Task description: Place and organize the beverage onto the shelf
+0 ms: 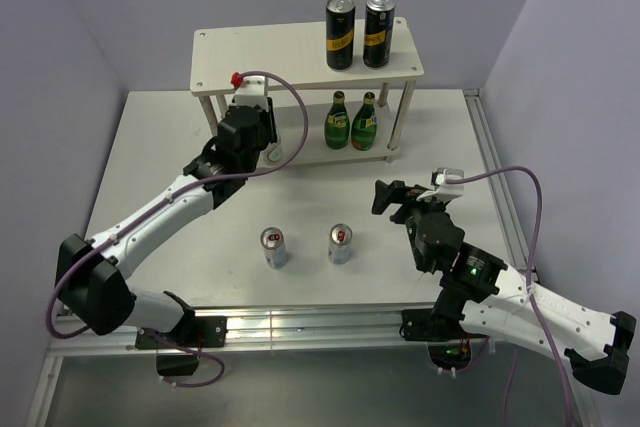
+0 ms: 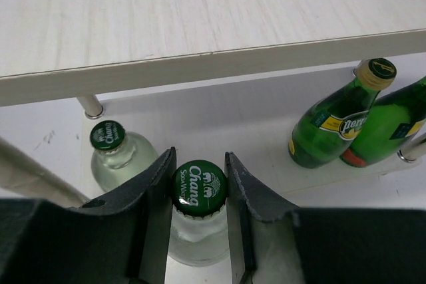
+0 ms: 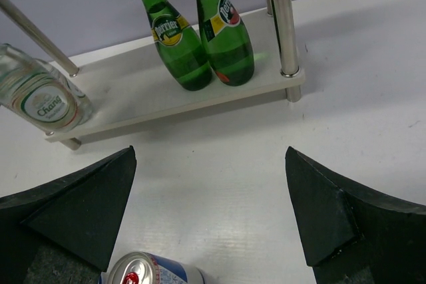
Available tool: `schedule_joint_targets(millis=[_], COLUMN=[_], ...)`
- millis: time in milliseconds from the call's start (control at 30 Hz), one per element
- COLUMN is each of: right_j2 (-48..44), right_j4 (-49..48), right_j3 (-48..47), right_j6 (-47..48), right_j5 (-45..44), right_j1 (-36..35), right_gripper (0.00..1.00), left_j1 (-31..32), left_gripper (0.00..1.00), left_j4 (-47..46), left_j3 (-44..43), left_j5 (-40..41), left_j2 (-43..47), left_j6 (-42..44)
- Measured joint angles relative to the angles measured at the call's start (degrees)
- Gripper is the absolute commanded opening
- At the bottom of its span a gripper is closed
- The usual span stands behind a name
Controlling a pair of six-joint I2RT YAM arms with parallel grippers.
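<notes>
I should first move the clear bottle about 7 cm outward and about 7 cm down onto the lower board of the shelf, because its base is short of that board and the bottle would drop off the board's front edge if I opened my left gripper now.
The shelf [image 1: 300, 55] stands at the back of the table. Two green bottles [image 1: 351, 122] stand on the right of its lower tier [image 2: 266, 138]. My left gripper [image 1: 255, 142] reaches under the top board at the left end. In the left wrist view it [image 2: 200, 154] is shut on the green-capped neck of a clear bottle [image 2: 199, 187]. A second clear bottle [image 2: 110, 144] stands just behind to the left. Two slim cans [image 1: 274, 247] [image 1: 341, 243] stand on the table. My right gripper [image 1: 395, 199] is open and empty, above and behind a can [image 3: 150, 272].
Two tall black cans with yellow labels [image 1: 341, 32] [image 1: 378, 30] stand on the right of the top tier. Shelf posts [image 3: 283, 24] stand beside the green bottles [image 3: 200, 38]. A purple cable [image 1: 300, 112] loops in front of the lower tier.
</notes>
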State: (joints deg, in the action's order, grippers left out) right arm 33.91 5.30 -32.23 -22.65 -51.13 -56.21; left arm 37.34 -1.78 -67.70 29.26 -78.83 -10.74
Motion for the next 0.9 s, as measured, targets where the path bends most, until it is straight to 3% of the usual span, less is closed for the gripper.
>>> schedule_joint_targets(millis=[500, 900], right_j2=[0.4, 2.2], right_j4=[-0.2, -1.4], right_j3=[0.0, 0.0], right_j6=[0.2, 0.4], right_j5=[-0.1, 0.2], right_j1=[0.5, 1.2], right_gripper=[1.00, 1.00], left_j1=[-2.3, -2.5], left_gripper=[0.00, 0.00], left_j4=[-14.8, -25.2], left_j3=[4.7, 6.6], left_j5=[-2.6, 2.4], left_j2=[-9.8, -14.4], left_j6=[-1.9, -1.1])
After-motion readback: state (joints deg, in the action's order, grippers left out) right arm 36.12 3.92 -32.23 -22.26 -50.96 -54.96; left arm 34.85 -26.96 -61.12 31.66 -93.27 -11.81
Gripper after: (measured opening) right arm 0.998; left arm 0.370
